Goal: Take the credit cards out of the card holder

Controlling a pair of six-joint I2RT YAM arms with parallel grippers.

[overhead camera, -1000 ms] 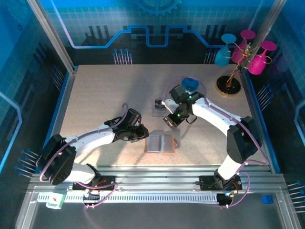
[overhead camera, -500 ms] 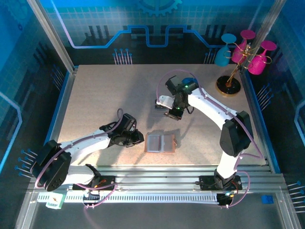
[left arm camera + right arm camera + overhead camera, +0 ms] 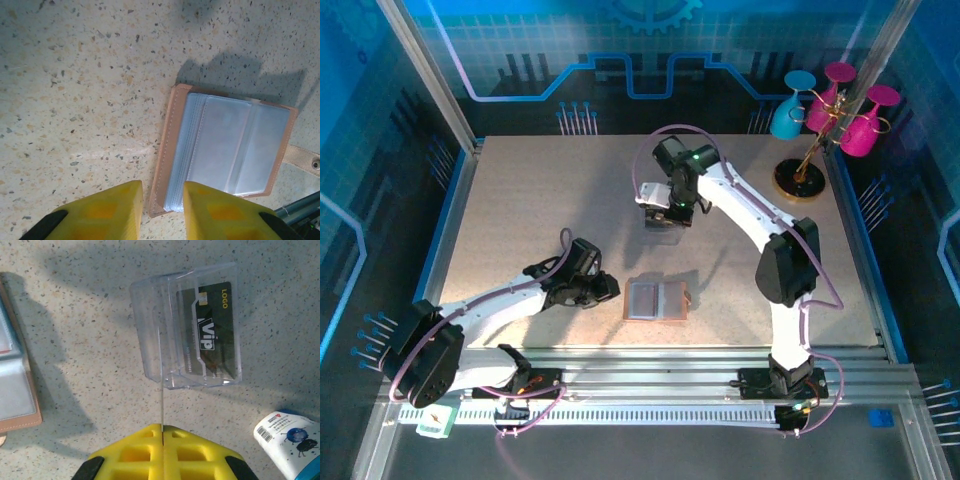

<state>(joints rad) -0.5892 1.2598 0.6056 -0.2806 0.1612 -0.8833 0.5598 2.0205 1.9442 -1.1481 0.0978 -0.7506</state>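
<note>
I will keep holding my thin credit card (image 3: pixel 162 385) with my right gripper, because it hangs over the empty side of the box, beside the dark card. I should move my right gripper about 6 cm outward and lower it about 4 cm first, then let go of the card.
The card holder (image 3: pixel 657 299) lies open on the table, pale sleeves up, tan rim around them. My left gripper (image 3: pixel 607 288) sits just left of it, low over the table. In the left wrist view the yellow fingers (image 3: pixel 105 210) stand a little apart on either side of the card holder's (image 3: pixel 230 145) near corner without touching it. My right gripper (image 3: pixel 162 429) is shut on a thin credit card (image 3: pixel 162 385) seen edge-on, held over the clear plastic box (image 3: pixel 150 335). A dark credit card (image 3: pixel 210 337) lies inside that box. The right gripper (image 3: pixel 665 207) hovers mid-table.
A blue cup with a white label (image 3: pixel 287 437) stands right of the clear box. A stand of coloured glasses (image 3: pixel 830 110) occupies the back right corner. The card holder's edge (image 3: pixel 15 390) shows at the left of the right wrist view.
My right gripper has carried the thin card away from the card holder to above the clear box. My left gripper has drawn back left and its fingers have parted slightly.
</note>
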